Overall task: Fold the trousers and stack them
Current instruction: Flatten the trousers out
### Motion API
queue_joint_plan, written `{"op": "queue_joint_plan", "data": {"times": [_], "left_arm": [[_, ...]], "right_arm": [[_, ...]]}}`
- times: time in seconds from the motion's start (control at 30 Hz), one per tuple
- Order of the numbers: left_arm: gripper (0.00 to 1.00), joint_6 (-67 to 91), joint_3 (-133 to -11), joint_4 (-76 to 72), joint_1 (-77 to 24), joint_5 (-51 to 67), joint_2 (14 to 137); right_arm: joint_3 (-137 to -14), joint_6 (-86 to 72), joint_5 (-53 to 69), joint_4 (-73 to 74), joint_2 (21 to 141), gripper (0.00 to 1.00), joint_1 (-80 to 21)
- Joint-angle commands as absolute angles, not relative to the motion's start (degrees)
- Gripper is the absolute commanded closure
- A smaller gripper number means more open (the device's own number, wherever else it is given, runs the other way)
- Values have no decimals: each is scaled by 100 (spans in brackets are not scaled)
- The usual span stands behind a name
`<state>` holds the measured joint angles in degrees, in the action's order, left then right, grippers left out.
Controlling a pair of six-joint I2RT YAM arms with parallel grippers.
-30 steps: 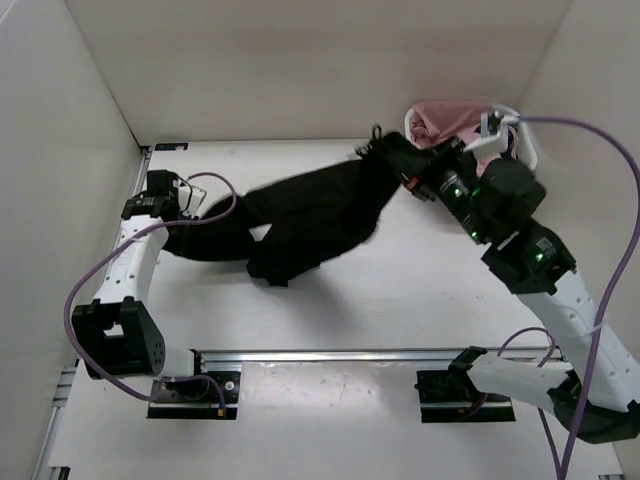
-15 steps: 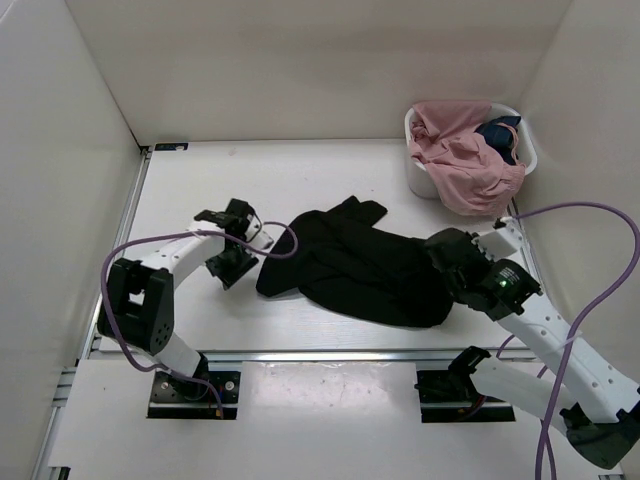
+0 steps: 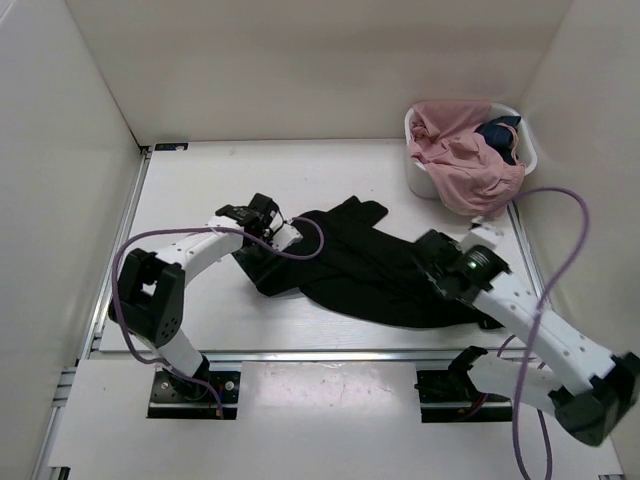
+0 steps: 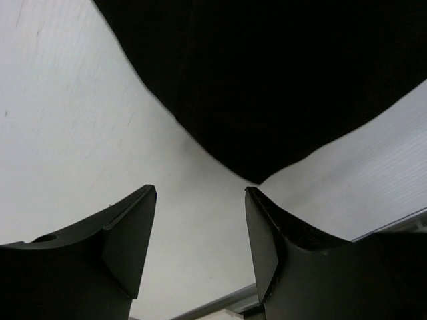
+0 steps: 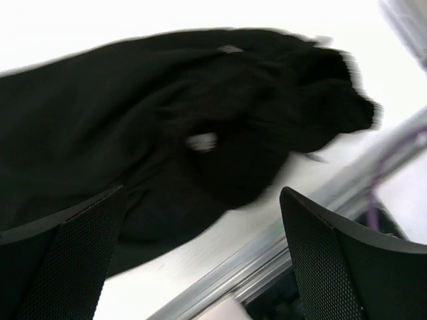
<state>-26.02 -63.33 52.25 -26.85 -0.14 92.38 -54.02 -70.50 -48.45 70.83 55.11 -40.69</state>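
Note:
The black trousers (image 3: 365, 265) need to be stretched and spread flat for folding, so my right gripper should next grab them by their bunched waist end (image 3: 468, 312), opposite my left gripper.
The black trousers (image 3: 365, 265) lie in a crumpled heap at the middle of the table. My left gripper (image 3: 258, 250) is at their left edge. In the left wrist view it (image 4: 200, 200) stands open over bare table, and the trousers' edge (image 4: 267, 87) lies just beyond the fingertips. My right gripper (image 3: 432, 262) hovers over the heap's right part. Its jaws (image 5: 203, 193) are wide open in the right wrist view, with the trousers (image 5: 167, 127) below and nothing held.
A white basket (image 3: 418, 180) at the back right holds a pink garment (image 3: 460, 160) and a dark blue garment (image 3: 498, 135). An aluminium rail (image 3: 340, 355) runs along the near edge. White walls enclose the table on three sides.
The right gripper has let go of the trousers and opened wide; they now lie heaped mid-table. The left arm has swung right to the heap's left edge, jaws widening.

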Motion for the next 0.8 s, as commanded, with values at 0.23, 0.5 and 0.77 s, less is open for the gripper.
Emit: {"op": "queue_joint_plan", "data": {"times": [0.23, 0.5, 0.77], "left_arm": [[33, -2540, -6688, 4825, -2769, 386, 10187], [69, -2426, -6741, 4772, -2874, 492, 10441], [86, -2198, -6987, 4641, -2690, -349, 10319]], "right_arm": [[-5494, -6338, -3981, 6003, 6530, 1, -3587], [-4362, -6275, -2841, 4943, 6337, 2, -3068], [-4330, -5609, -2643, 3675, 6732, 95, -2197]]}}
